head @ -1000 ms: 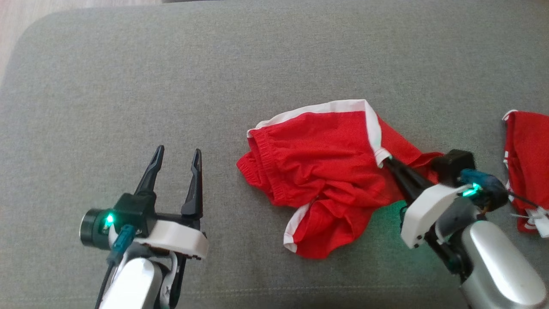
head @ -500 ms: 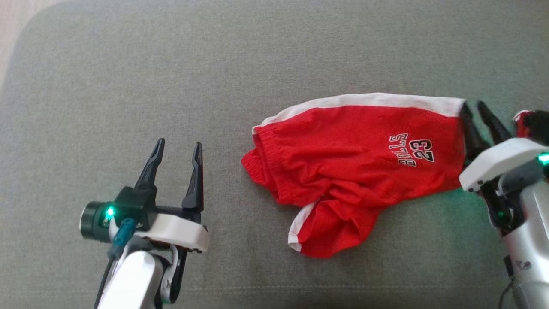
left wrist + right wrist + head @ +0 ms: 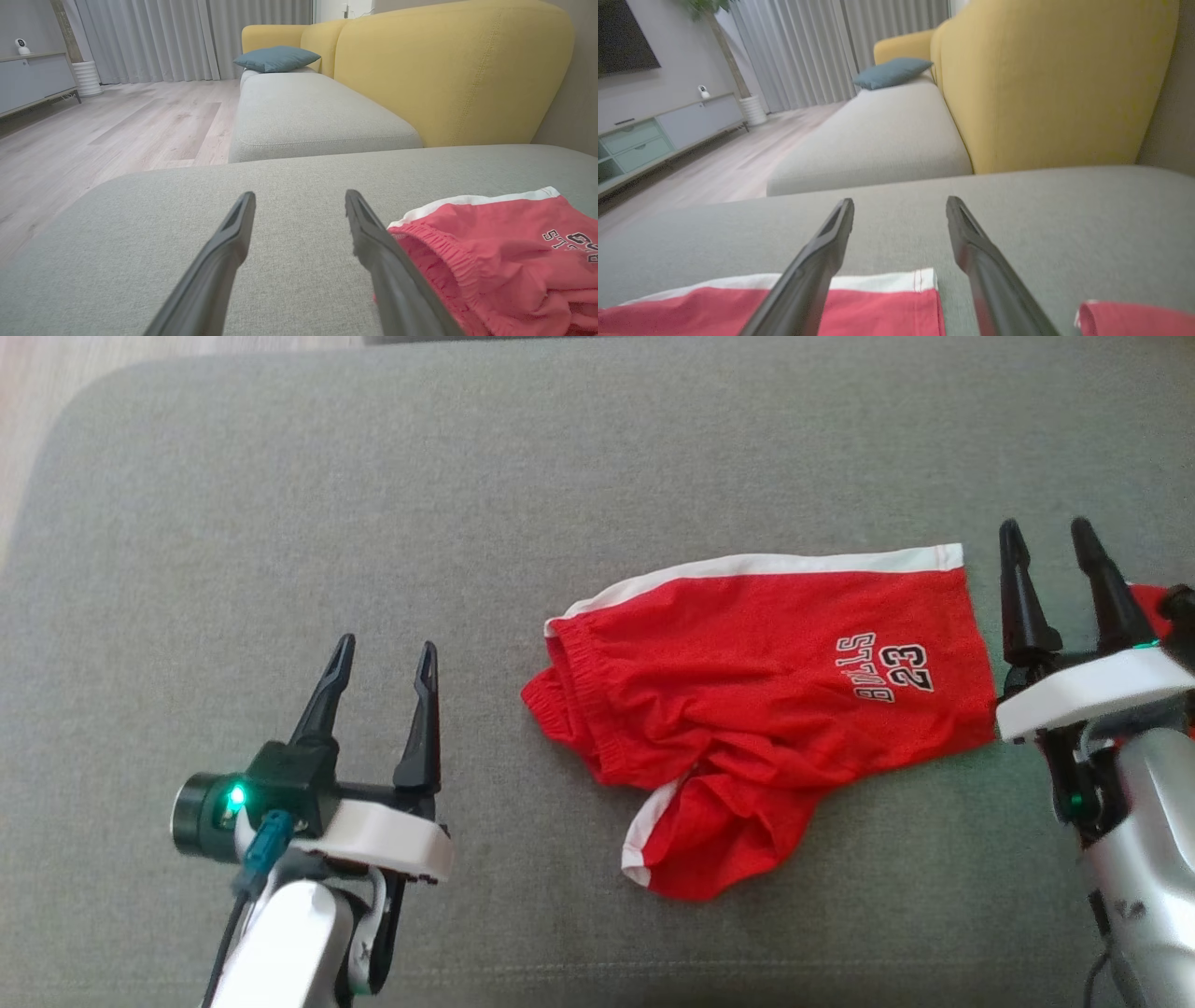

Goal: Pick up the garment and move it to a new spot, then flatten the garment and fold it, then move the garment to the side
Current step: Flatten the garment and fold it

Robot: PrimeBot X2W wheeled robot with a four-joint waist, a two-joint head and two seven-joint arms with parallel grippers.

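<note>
I should next grab the garment with my left gripper by the near end of its waistband, since the waistband is bunched up while the printed leg lies flat.
The garment is a pair of red shorts with white trim and a "23" print, lying on the grey cushion. One leg is spread toward the right; the other is bunched at the front. My right gripper stands open just past the shorts' right hem, holding nothing. Its wrist view shows the hem corner under the open gripper. My left gripper is open to the left of the waistband, apart from it. In the left wrist view the waistband lies right of the gripper.
A second red garment lies at the right edge behind my right gripper, also in the right wrist view. A yellow sofa back and a grey seat with a blue pillow lie beyond. Wooden floor shows at the far left.
My right gripper pulled the folded leg out to the right, spreading it flat, then opened and let go. The left gripper has stayed in place.
</note>
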